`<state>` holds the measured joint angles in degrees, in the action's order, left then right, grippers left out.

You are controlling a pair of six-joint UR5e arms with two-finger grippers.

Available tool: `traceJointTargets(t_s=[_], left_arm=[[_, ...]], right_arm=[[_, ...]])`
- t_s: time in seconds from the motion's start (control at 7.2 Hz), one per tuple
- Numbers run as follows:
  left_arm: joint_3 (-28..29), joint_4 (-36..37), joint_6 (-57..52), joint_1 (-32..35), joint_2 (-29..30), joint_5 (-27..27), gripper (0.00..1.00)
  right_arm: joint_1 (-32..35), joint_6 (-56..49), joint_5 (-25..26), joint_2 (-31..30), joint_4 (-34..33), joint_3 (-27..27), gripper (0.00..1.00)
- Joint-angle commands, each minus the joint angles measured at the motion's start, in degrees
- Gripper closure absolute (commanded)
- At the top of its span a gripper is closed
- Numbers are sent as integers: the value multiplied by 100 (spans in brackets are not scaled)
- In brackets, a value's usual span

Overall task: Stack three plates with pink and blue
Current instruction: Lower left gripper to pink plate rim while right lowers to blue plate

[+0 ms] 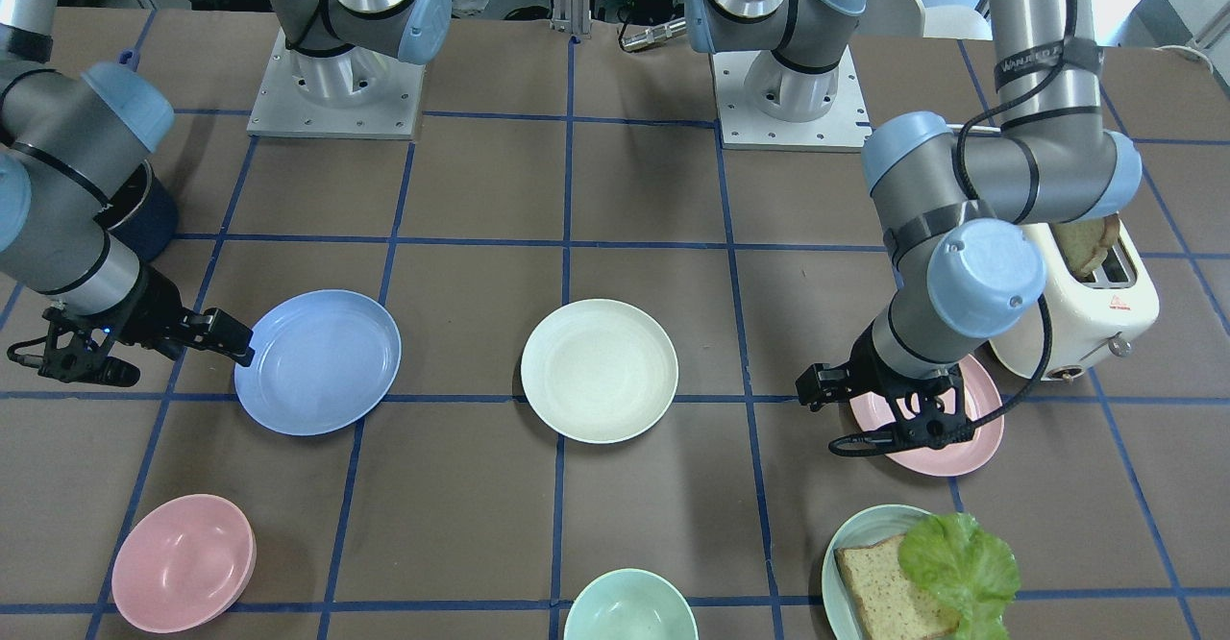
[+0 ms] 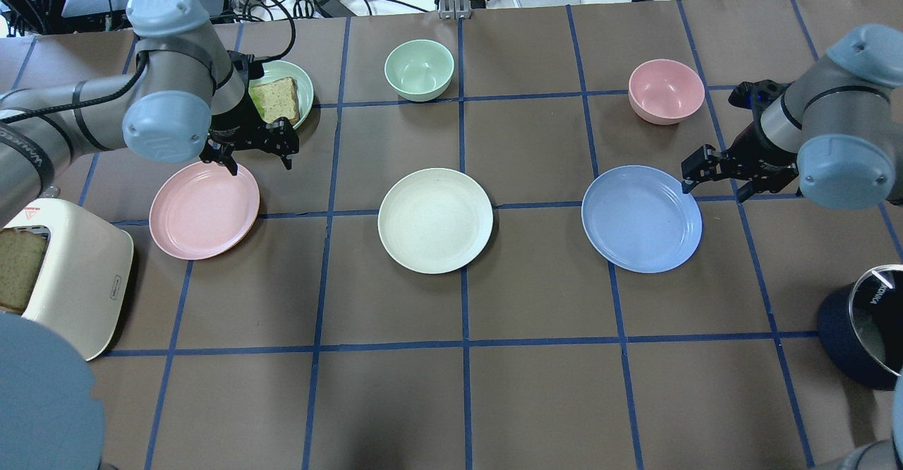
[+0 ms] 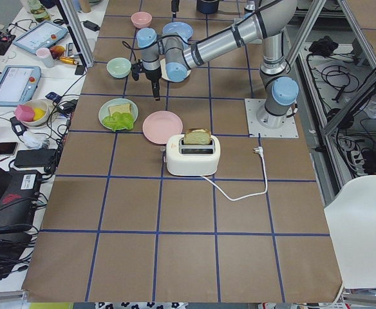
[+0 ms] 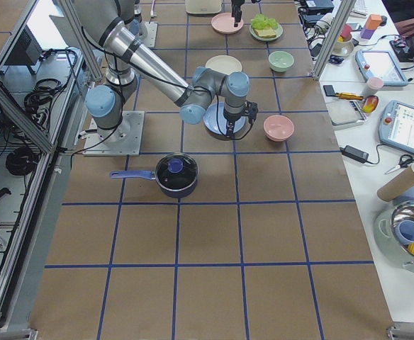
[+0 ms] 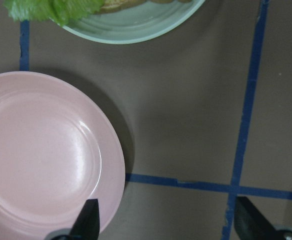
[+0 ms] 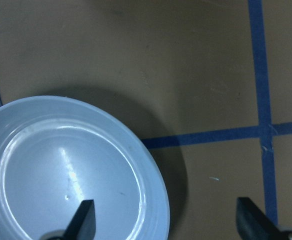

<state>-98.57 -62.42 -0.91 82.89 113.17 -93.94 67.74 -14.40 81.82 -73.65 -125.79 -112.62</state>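
Observation:
The pink plate spreads far wider than the open fingers, so my left gripper should next pinch its thin raised rim [image 5: 106,210] to stack the plate.
The light blue plate [image 2: 640,219], the cream-white plate [image 2: 435,219] and the pale pink plate [image 2: 203,209] lie apart in a row on the table, none stacked. My left gripper [image 2: 257,163] is open and empty, low at the pink plate's far rim. In the left wrist view [image 5: 168,210] one finger is over the pink plate [image 5: 41,155] and the other over bare table. My right gripper [image 2: 709,184] is open and empty at the blue plate's far right rim. In the right wrist view [image 6: 168,210] one finger is over the blue plate [image 6: 66,170].
A pink bowl [image 2: 666,90] and a green bowl [image 2: 418,69] stand at the far side. A teal plate [image 2: 305,92] with bread and lettuce is just beyond the left gripper. A toaster [image 2: 77,279] holding bread stands at left, a dark pot [image 2: 864,325] at right.

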Motion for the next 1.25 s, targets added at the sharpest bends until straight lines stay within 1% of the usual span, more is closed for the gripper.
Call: traceJointTargets(t_s=[0.0, 0.14, 0.42, 0.56, 0.69, 0.83, 0.97, 1.11], left_arm=[[-101, 160, -111, -45, 468, -352, 16], [-127, 160, -137, -45, 512, -353, 39], [-128, 195, -76, -28, 504, -344, 91], [-128, 195, -84, -36, 504, -344, 100], [-128, 195, -32, -27, 495, -344, 100], [-75, 108, -32, -1, 365, -362, 100], [-57, 20, 3, 51, 268, -353, 100], [-40, -68, 186, 139, 171, -336, 100]], right_arm=[[-15, -54, -17, 377, -305, -15, 1], [-15, -89, -121, 395, -288, -32, 4], [-15, -160, -175, 421, -262, -32, 29], [-15, -160, -175, 482, -261, -32, 40], [-15, -160, -175, 492, -270, -24, 55], [-15, -151, -175, 483, -262, -15, 71], [-15, -160, -175, 474, -235, -15, 90], [-15, -273, -166, 431, -218, -15, 100]])
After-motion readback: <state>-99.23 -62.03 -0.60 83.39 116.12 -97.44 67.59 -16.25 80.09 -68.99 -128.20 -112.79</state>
